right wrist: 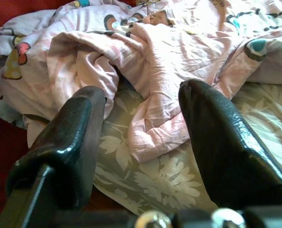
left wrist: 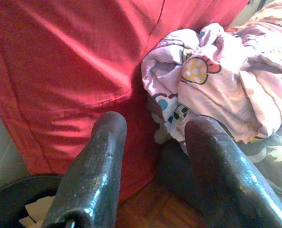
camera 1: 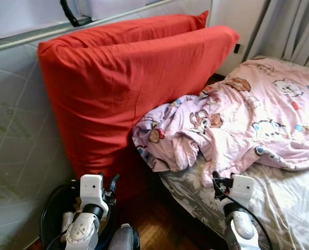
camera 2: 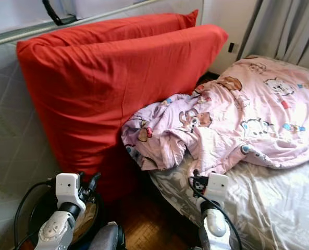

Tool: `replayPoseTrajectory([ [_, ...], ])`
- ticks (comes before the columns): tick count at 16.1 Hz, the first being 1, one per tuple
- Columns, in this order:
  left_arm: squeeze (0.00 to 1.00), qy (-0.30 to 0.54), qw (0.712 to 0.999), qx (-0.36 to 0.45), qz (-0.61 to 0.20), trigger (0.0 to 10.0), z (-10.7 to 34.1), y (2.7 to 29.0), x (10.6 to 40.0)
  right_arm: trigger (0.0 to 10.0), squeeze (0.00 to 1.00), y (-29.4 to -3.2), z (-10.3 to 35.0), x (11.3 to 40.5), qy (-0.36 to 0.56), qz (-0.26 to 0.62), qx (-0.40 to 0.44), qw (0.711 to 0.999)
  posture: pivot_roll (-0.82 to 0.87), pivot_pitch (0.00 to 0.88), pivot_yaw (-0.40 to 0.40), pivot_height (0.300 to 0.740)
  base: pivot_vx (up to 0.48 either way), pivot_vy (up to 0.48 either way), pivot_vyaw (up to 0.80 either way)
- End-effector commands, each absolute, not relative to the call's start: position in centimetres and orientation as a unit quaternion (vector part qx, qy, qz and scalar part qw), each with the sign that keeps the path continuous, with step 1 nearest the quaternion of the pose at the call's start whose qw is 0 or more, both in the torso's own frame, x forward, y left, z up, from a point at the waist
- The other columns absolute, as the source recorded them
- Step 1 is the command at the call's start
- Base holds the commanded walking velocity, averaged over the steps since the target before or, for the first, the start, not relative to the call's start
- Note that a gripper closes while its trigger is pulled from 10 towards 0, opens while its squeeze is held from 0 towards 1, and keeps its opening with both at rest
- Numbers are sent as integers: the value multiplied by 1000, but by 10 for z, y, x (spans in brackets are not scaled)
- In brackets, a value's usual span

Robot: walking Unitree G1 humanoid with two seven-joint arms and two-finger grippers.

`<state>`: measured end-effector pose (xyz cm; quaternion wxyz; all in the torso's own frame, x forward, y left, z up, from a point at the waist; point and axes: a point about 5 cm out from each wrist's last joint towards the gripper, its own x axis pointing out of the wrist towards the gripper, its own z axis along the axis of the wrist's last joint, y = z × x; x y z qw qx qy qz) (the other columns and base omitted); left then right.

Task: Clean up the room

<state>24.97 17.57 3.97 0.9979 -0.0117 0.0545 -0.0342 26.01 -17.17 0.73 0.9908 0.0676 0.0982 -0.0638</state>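
Observation:
My right gripper grabs the blanket (camera 1: pixel 237 120) by its thick near fold (camera 1: pixel 212 164) next, since that fold stands up from the sheet while the rest lies slack across the bed.
A crumpled pink cartoon-print blanket (camera 1: pixel 237 120) lies across the bed, one corner hanging over the near edge. A big folded red pillow stands on edge beside it, leaning on an upright mattress (camera 1: pixel 19 151). My left gripper (left wrist: pixel 155 128) is open and held low, in front of the gap where the red pillow meets the blanket's corner (left wrist: pixel 202 76). My right gripper (right wrist: pixel 143 95) is open too, hovering just above the grey floral sheet (right wrist: pixel 145 185), with a fold of the blanket (right wrist: pixel 150 123) lying between and ahead of its fingers. Neither gripper holds anything.
A black round bin (camera 1: pixel 52 213) with some paper inside sits on the floor at my lower left. A narrow strip of wooden floor (camera 1: pixel 159 224) runs between the pillow and the bed. Grey curtains (camera 1: pixel 295 26) hang behind the bed.

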Motion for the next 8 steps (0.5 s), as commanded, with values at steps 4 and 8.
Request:
replayPoseTrajectory([
  [4, 0, 52, 998, -15, -40, 10000, 43, 175, 252, 10000, 0, -168, 9, 263, 95, -55, 66, 992, 14, 10, 23, 647, 0, 0, 0],
  [8, 0, 52, 998, -14, -41, 10000, 44, 175, 252, 10000, 0, -166, 9, 264, 97, -43, 58, 993, 16, 16, 25, 647, 254, 0, 111],
])
